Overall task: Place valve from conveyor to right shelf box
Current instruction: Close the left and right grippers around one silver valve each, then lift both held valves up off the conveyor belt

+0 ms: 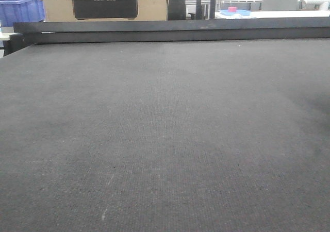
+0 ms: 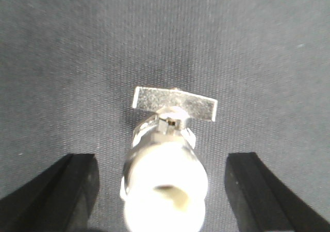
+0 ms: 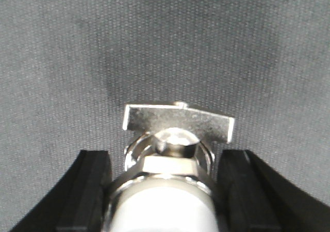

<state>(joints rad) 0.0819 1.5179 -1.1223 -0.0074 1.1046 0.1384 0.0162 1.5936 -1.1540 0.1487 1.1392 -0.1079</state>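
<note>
The valve needs to go to the shelf box, so my left gripper should grip its body (image 2: 164, 149) next.
The conveyor (image 1: 165, 129) fills the front view as a bare dark grey woven belt; no valve or gripper shows there. In the left wrist view a silver valve (image 2: 165, 139) with a flat T-handle (image 2: 175, 104) and a white end lies on the belt. My left gripper (image 2: 162, 191) is open around it, with belt showing between each black finger (image 2: 67, 191) and the valve. In the right wrist view my right gripper (image 3: 165, 191) is shut on a silver valve (image 3: 170, 165), both black fingers (image 3: 87, 191) pressing its body. The right shelf box is out of view.
A dark rail (image 1: 170, 28) runs along the belt's far edge. Behind it stand a cardboard box (image 1: 103, 2), a blue crate (image 1: 18, 10) at far left and a small pink object (image 1: 232, 9) on a white surface.
</note>
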